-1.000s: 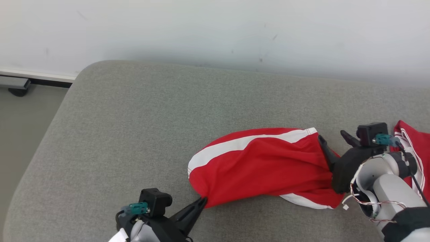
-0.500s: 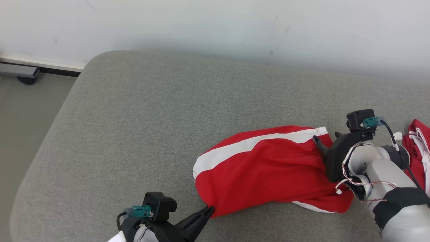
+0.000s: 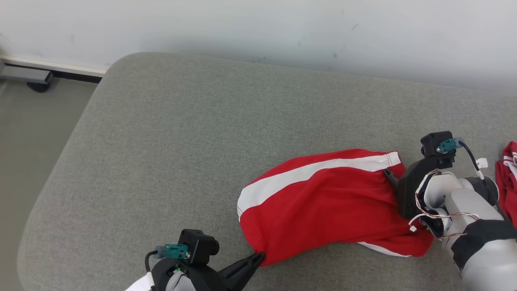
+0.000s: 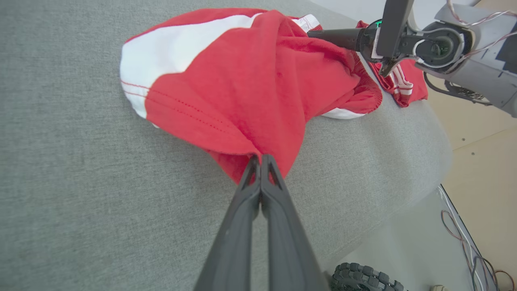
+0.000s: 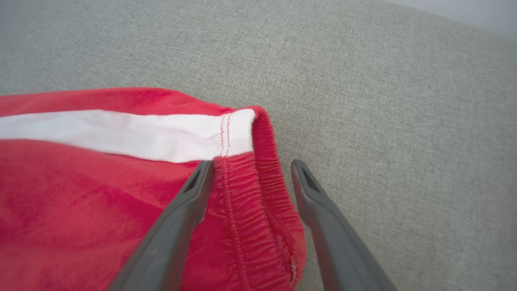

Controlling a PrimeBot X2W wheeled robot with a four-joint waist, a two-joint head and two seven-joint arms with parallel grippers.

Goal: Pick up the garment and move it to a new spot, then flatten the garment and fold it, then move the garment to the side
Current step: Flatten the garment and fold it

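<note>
I need to grip the shorts next with my right gripper by the elastic waistband (image 5: 246,194), because it stands up in a gathered fold while the red cloth next to it lies loose.
The garment (image 3: 323,202) is a pair of red shorts with a white side stripe, lying crumpled on the grey cushion (image 3: 181,133). My left gripper (image 3: 258,257) is shut on the garment's near hem corner. The left wrist view shows the fingertips (image 4: 260,161) pressed together on red cloth (image 4: 242,89). My right gripper (image 3: 392,176) is at the waistband end. In the right wrist view it (image 5: 251,166) stands open, one finger on the cloth and one on the cushion, with the elastic waistband (image 5: 258,190) between them. The right gripper (image 4: 335,37) also shows in the left wrist view.
A second red and white garment (image 3: 509,182) lies at the cushion's right edge. A white wall (image 3: 258,28) runs behind. The cushion's rounded left edge drops to the floor (image 3: 36,133), where a grey rail (image 3: 28,76) sits. A wheel (image 4: 363,277) and cables (image 4: 464,230) lie below the near edge.
The head camera has shifted. My right gripper has turned and come down over the waistband end, still open. The left gripper stays pinched on the hem corner.
</note>
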